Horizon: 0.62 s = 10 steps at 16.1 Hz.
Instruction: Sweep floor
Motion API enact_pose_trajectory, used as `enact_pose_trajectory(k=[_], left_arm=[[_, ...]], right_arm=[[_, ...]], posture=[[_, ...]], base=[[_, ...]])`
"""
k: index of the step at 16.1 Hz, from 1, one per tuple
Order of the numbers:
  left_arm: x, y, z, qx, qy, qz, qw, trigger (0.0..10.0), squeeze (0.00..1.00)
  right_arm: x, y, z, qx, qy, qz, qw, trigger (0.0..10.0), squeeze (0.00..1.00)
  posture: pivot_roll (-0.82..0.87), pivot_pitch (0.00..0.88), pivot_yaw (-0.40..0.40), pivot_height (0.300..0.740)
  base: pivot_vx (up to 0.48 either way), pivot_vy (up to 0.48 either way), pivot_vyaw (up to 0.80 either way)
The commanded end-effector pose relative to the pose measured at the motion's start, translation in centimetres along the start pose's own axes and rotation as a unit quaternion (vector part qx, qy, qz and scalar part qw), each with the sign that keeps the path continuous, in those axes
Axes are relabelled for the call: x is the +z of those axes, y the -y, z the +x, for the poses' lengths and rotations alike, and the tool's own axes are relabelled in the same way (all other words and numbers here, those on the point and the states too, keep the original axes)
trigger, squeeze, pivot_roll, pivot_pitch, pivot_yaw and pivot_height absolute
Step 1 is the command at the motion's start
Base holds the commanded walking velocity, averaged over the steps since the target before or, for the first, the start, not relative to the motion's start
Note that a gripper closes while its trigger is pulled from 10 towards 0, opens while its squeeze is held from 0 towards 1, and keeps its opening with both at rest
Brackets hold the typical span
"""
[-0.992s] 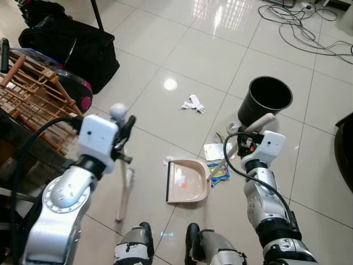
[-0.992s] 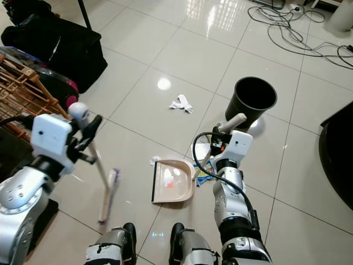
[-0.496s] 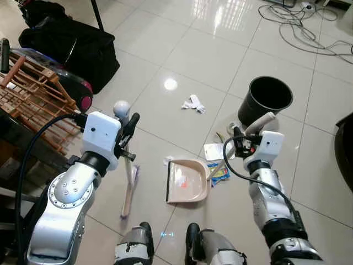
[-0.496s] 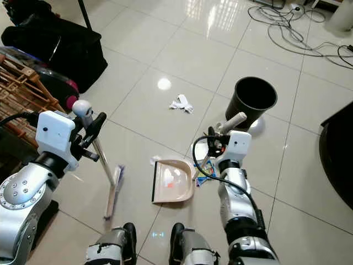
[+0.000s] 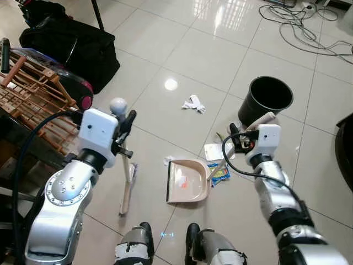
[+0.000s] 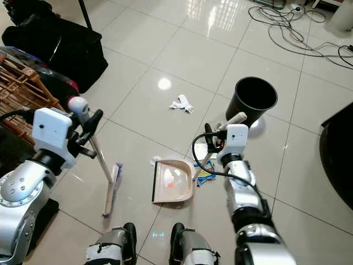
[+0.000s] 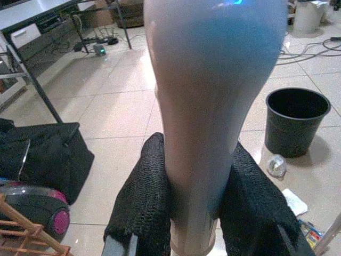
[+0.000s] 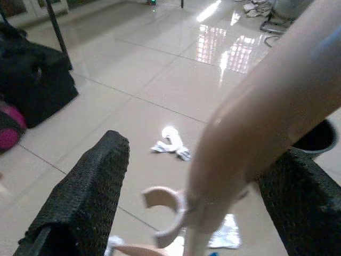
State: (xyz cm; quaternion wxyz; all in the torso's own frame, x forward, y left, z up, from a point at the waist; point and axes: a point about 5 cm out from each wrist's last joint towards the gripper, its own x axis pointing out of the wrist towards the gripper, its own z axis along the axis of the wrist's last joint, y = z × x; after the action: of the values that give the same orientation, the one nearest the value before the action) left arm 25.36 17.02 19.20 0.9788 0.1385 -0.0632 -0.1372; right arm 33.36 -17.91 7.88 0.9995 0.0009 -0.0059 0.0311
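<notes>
Next, my right gripper grabs the beige dustpan by its long handle [image 5: 219, 164] to lift it toward the black bin [image 5: 266, 96].
My left gripper [image 5: 126, 137] is shut on the pale broom handle [image 7: 205, 122], just below its round knob [image 5: 117, 105]. The broom head [image 5: 128, 186] rests on the tiles left of the beige dustpan [image 5: 187, 181], which holds a red scrap. My right gripper [image 5: 237, 139] stands open around the dustpan's long slanted handle [image 8: 250, 122]; its fingers [image 8: 80, 202] are spread wide, and the handle leans near one of them. Litter lies about: a crumpled white paper [image 5: 193, 104], a small white bit [image 5: 167, 160], and wrappers [image 5: 219, 165] beside the pan.
A black bin [image 5: 266, 98] stands upright just beyond my right gripper. A black bag [image 5: 71, 47], a pink-and-black vacuum [image 5: 80, 91] and a wooden rack [image 5: 27, 94] crowd the left. Cables [image 5: 309, 27] lie at the far right, dark furniture [image 5: 346, 149] at the right edge.
The left gripper swung the broom head a little toward the dustpan, then eased back. The right wrist turned and shifted slightly right. The dustpan has stayed put.
</notes>
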Motion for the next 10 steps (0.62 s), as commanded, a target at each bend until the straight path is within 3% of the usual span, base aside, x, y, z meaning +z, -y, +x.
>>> enact_pose_trajectory(k=[1,6,7,8,9,10], left_arm=[[0.2,-0.2,-0.1,0.005,0.006,0.001,1.0,10.0,0.0],[0.2,0.1,-0.2,0.003,0.006,-0.005,1.0,10.0,0.0],[0.2,0.1,-0.3,0.002,0.006,-0.005,1.0,10.0,0.0],[0.2,0.1,-0.4,0.002,0.006,-0.005,1.0,10.0,0.0],[0.2,0.0,-0.5,0.002,0.005,-0.004,1.0,10.0,0.0],[0.2,0.0,-0.5,0.003,0.004,-0.003,1.0,10.0,0.0]], right_arm=[[-0.5,0.3,-0.3,-0.005,-0.007,-0.015,1.0,10.0,0.0],[-0.5,1.1,-0.7,-0.019,0.013,-0.047,0.999,10.0,0.0],[-0.5,1.1,-0.8,-0.015,0.019,-0.044,0.999,4.6,0.0],[-0.4,1.2,-0.9,-0.015,0.022,-0.043,0.999,1.5,0.0],[-0.5,1.3,-0.9,-0.015,0.022,-0.04,0.999,0.0,0.0],[-0.5,1.3,-0.9,-0.017,0.02,-0.04,0.999,0.0,0.0]], posture=[[0.22,0.268,-0.051,0.74],[0.23,0.263,-0.051,0.74],[0.23,0.263,-0.052,0.74],[0.23,0.262,-0.051,0.74],[0.23,0.265,-0.05,0.74],[0.23,0.268,-0.052,0.74]], base=[[0.0,0.0,0.0],[0.0,0.0,0.0],[0.0,0.0,0.0],[0.0,0.0,0.0],[0.0,0.0,0.0],[0.0,0.0,0.0]])
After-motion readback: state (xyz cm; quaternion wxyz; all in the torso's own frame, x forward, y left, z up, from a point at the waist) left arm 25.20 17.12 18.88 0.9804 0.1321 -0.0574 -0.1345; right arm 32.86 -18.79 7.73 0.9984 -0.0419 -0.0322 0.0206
